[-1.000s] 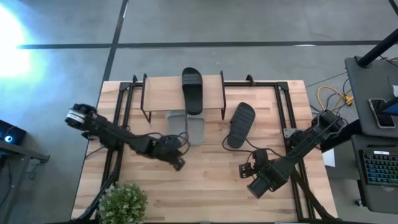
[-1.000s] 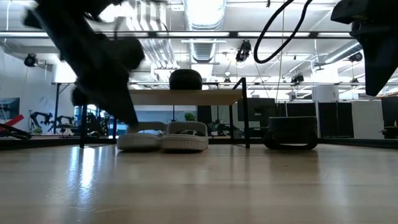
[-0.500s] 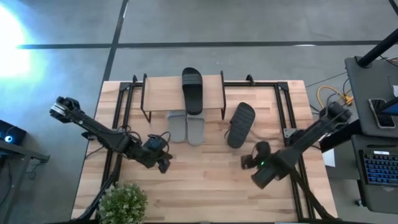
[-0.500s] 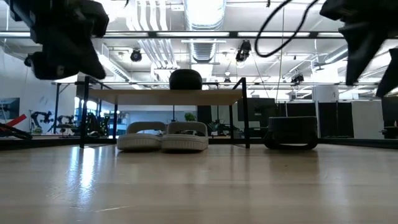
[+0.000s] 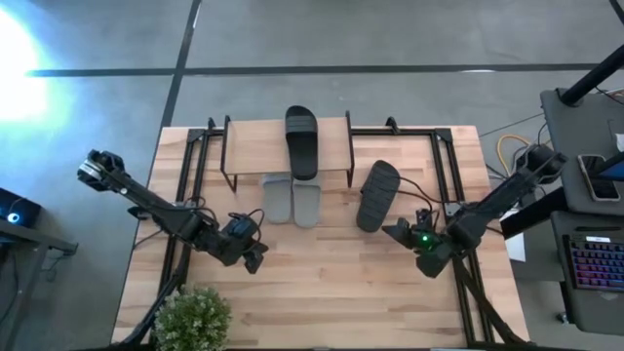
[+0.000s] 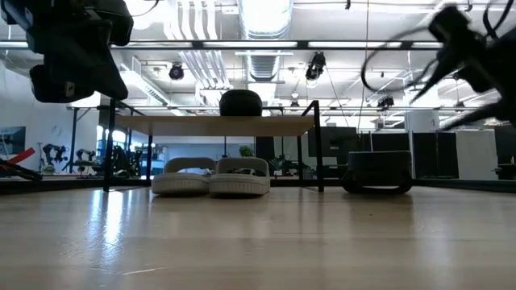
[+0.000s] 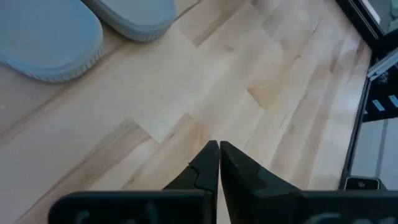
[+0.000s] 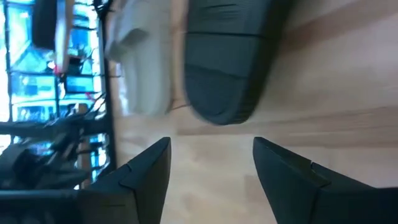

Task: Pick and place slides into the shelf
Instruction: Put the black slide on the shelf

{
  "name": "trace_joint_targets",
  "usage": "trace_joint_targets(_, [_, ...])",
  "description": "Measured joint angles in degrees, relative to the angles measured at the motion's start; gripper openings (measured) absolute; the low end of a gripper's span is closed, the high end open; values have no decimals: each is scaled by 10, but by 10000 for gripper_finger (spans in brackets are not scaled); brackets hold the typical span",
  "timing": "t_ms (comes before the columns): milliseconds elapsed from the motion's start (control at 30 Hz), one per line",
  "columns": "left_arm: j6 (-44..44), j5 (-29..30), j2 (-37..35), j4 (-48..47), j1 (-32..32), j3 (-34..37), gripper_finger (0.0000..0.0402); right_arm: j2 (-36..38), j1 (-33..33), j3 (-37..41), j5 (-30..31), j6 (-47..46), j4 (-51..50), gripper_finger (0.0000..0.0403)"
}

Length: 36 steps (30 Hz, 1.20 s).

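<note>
The black slide needs to go into the shelf [image 5: 255, 144], so my right gripper should next grab it by its heel end [image 5: 370, 218].
The shelf [image 5: 255, 144] stands at the table's far side, with one black slide [image 5: 302, 140] lying on its plank top. Two light grey slides [image 5: 293, 201] sit side by side on the table, their far ends under the shelf. The second black slide [image 5: 377, 194] lies flat on the table to the shelf's right. My right gripper [image 5: 396, 232] is open and hovers just near of this slide's near end [image 8: 219, 109]. My left gripper [image 5: 257, 260] is shut above bare wood, left and near of the grey slides [image 7: 51, 39].
A potted plant [image 5: 194, 318] stands at the near left corner. Black frame rails [image 5: 191, 171] run along both table sides. Cables [image 5: 520, 146] and a desk with a keyboard [image 5: 597, 261] lie beyond the right edge. Bare wood spans the near middle.
My left gripper has drawn back from the grey slides toward the table's left edge and risen, then held still. My right gripper has swung toward the far edge, up to the black slide on the table, turning as it went. No slide has moved.
</note>
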<state>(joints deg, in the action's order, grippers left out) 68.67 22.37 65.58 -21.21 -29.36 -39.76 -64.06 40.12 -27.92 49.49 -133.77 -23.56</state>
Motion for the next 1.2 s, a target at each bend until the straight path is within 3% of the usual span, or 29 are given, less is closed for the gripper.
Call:
trace_joint_targets(533, [16, -11, -2, -20, -7, 0, 0, -48, -68, 75, -14, -19, 95, 278])
trace_joint_targets(733, [16, -14, -2, -20, -7, 0, 0, -47, -105, 98, -14, -11, 139, 270])
trace_joint_targets(933, [16, -14, -2, -20, -7, 0, 0, -47, -147, 95, -17, 58, 190, 249])
trace_joint_targets(1200, [16, -14, -2, -20, -7, 0, 0, -47, -204, 91, -80, 106, 195, 240])
